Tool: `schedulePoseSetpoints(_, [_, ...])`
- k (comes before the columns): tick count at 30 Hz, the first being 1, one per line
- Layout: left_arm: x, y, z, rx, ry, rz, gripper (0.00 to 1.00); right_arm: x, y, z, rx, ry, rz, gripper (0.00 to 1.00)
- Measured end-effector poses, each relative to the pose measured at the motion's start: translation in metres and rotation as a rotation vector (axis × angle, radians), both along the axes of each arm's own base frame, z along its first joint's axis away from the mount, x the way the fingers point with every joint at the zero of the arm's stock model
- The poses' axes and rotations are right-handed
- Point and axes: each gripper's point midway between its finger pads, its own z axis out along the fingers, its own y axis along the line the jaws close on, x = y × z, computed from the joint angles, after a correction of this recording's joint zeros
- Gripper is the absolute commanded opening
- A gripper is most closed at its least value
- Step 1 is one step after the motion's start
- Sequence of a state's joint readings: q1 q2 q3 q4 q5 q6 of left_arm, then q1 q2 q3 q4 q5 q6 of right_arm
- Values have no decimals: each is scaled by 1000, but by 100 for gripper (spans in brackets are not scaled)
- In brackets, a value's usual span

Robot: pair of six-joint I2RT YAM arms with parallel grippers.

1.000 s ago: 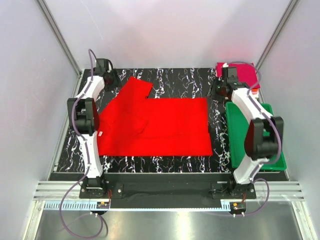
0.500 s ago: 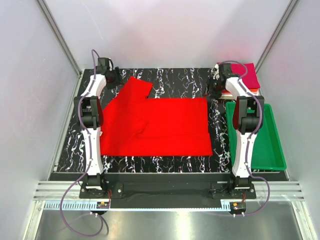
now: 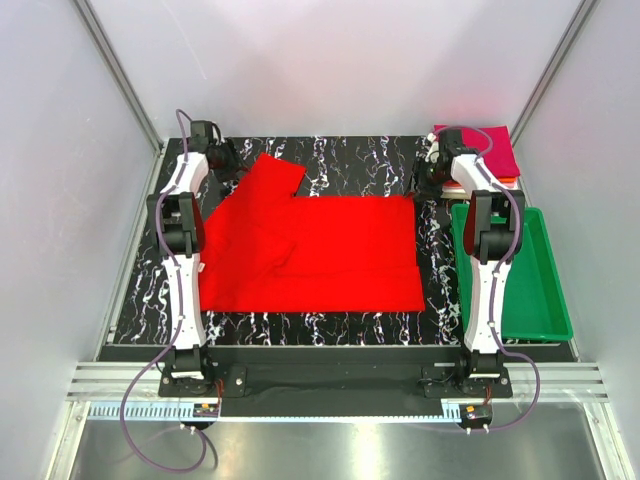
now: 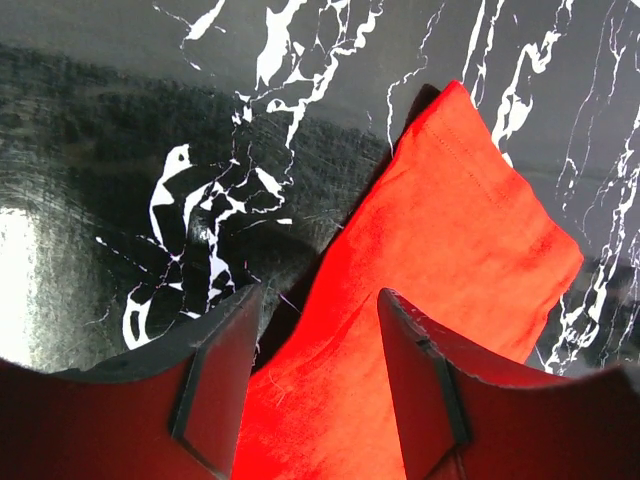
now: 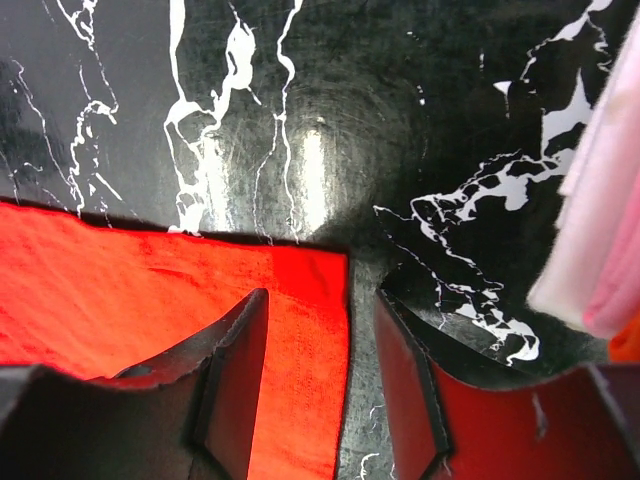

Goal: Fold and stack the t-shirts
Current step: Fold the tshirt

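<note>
My right gripper's fingers are level with the cloth in the right wrist view, so it is now time for it to close on the shirt's corner edge.
A bright red t-shirt (image 3: 320,250) lies spread flat on the black marbled table (image 3: 350,160), one sleeve pointing to the far left. My left gripper (image 3: 230,162) is open, low over that sleeve; in the left wrist view the red sleeve (image 4: 470,220) lies between my open left gripper (image 4: 320,300). My right gripper (image 3: 426,182) is open at the shirt's far right corner; in the right wrist view my right gripper (image 5: 320,298) straddles the corner's edge of the red cloth (image 5: 150,270). A stack of folded shirts (image 3: 492,150), magenta on top, sits at the far right.
A green plastic tray (image 3: 530,290) stands along the table's right side, just in front of the folded stack. The stack's pink and white edges (image 5: 600,230) show at the right of the right wrist view. Grey walls enclose the table.
The right arm has come down to the shirt's far right corner. The left gripper has shifted slightly toward the sleeve. The shirt has not moved.
</note>
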State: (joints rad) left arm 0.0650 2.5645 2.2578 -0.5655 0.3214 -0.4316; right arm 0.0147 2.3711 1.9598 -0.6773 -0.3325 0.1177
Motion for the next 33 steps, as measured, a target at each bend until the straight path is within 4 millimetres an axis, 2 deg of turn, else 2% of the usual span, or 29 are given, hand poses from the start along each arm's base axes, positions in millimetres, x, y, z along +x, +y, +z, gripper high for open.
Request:
schedulePoseSetpoints(3, [0,-1,-1,-7,1,5,54,-1,2,0,8,0,9,53])
schedulePoseSetpoints(9, [-2,-5,-3,-26,4,-8,40,-1,4,0,19,-1,25,50])
schedulePoseSetpoints(13, [-6,-13,-4,-59,15,-40,20,-2,5,0,21,-2,31,45])
schedulePoseSetpoints(14, [-8,-16,-5,-69,21,-48,8,-2,5,-1,20,-1,32,43])
schedulePoseSetpoints(15, [-9,-18,-5,-78,24,-56,3,-2,5,-1,19,0,32,35])
schedulePoseSetpoints(16, [-11,-20,-5,-87,26,-63,0,-2,4,-2,15,0,34,31])
schedulePoseSetpoints(18, [-12,-24,-4,-106,28,-78,0,-2,3,-5,8,4,32,16])
schedulePoseSetpoints(21, [-15,-30,-4,-137,33,-97,0,1,1,-6,-1,-1,31,0])
schedulePoseSetpoints(27, [-22,-33,4,-173,39,-99,0,4,-4,-5,-31,-9,13,0])
schedulePoseSetpoints(33, [-35,-18,46,-172,-5,-69,0,2,-8,1,-54,-37,-7,0])
